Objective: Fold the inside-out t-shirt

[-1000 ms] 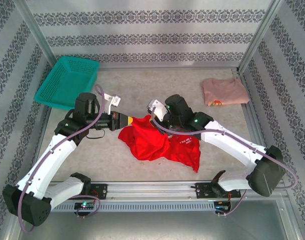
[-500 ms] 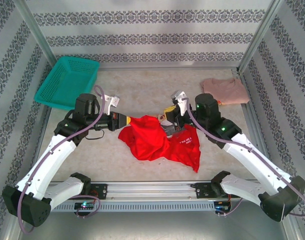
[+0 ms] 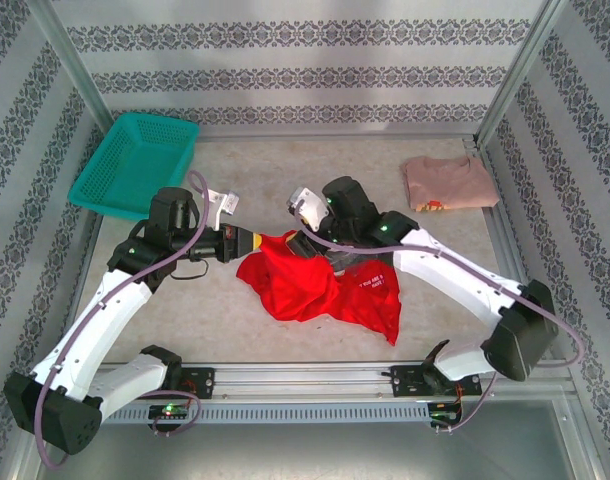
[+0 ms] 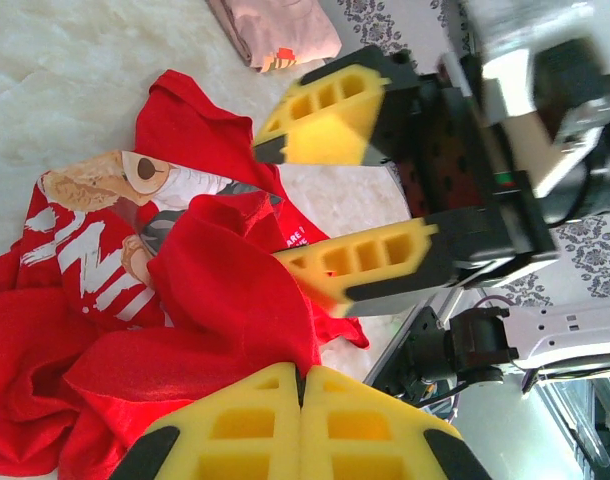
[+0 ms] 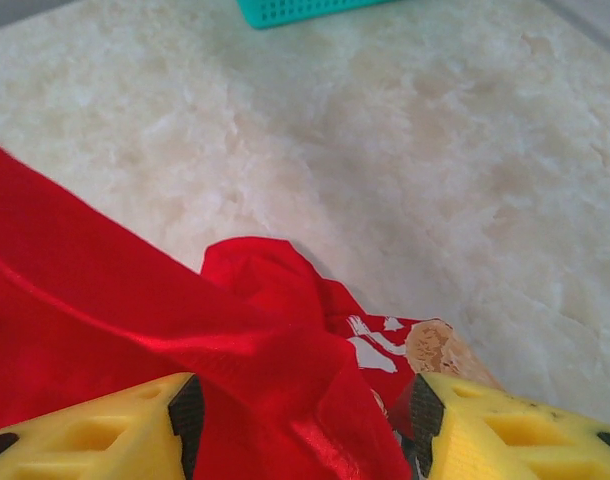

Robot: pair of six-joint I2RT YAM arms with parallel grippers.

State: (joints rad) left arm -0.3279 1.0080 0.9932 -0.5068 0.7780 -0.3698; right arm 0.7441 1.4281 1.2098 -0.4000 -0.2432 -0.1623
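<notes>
My right gripper grabs the red t-shirt by its bunched edge beside my left gripper next, to stretch it open for folding.
The t-shirt lies crumpled and bright red in the middle of the table, its print showing, with white lettering on the right side. My left gripper is shut on the shirt's upper left edge. In the left wrist view the yellow pads pinch a fold of red cloth. My right gripper stands open just right of the left one, over the shirt's top. In the right wrist view red cloth bunches between its spread fingers, and a printed picture shows near the right finger.
A teal basket sits at the back left. A folded pale pink shirt lies at the back right. Patterned walls and metal posts close in the table, and a rail runs along the near edge.
The right arm swung out to the right, then came back left to the shirt's top, and its jaws opened. The left arm kept its hold and stayed still.
</notes>
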